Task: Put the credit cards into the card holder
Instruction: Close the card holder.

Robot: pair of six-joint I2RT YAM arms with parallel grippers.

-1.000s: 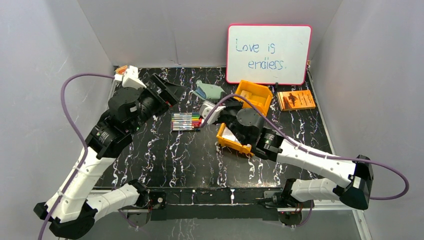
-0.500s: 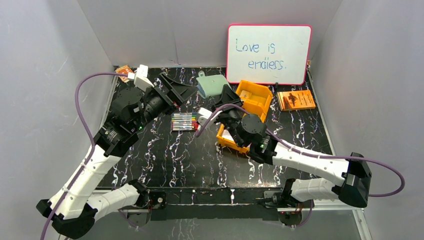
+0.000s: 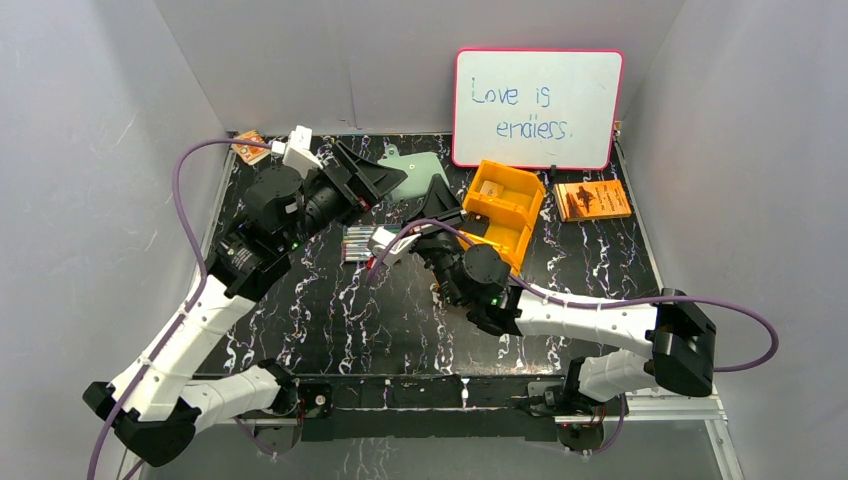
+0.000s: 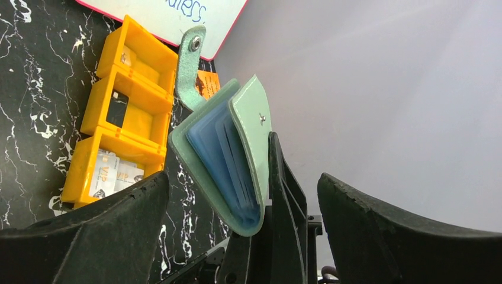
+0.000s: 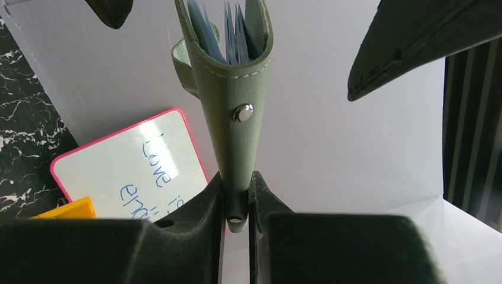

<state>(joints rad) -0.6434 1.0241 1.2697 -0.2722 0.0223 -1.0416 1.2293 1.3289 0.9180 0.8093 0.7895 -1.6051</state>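
My fingers are on either side of the wallet but not yet far enough over it, so it isn't time to close yet. My left gripper should move about 3 cm to the right and about 1 cm outward first, then close on the wallet.
The card holder, a grey-green wallet with blue inner pockets, is held up off the table. My right gripper is shut on its folded spine, and the open end points left, toward my left gripper. My left gripper is open, with its fingers on either side of the wallet, not touching it. Whitish credit cards lie in the end compartment of an orange bin, and a dark card lies in the middle one. In the top view the right arm hides the whitish cards, but the dark one shows.
The orange bin sits right of my grippers. A whiteboard leans on the back wall. An orange booklet lies at the right, a pack of markers near the middle, and a small packet at the back left.
My right gripper has lifted the wallet off the table and turned its open end toward my left gripper. My left arm has swung right, and its open fingers now flank the wallet.
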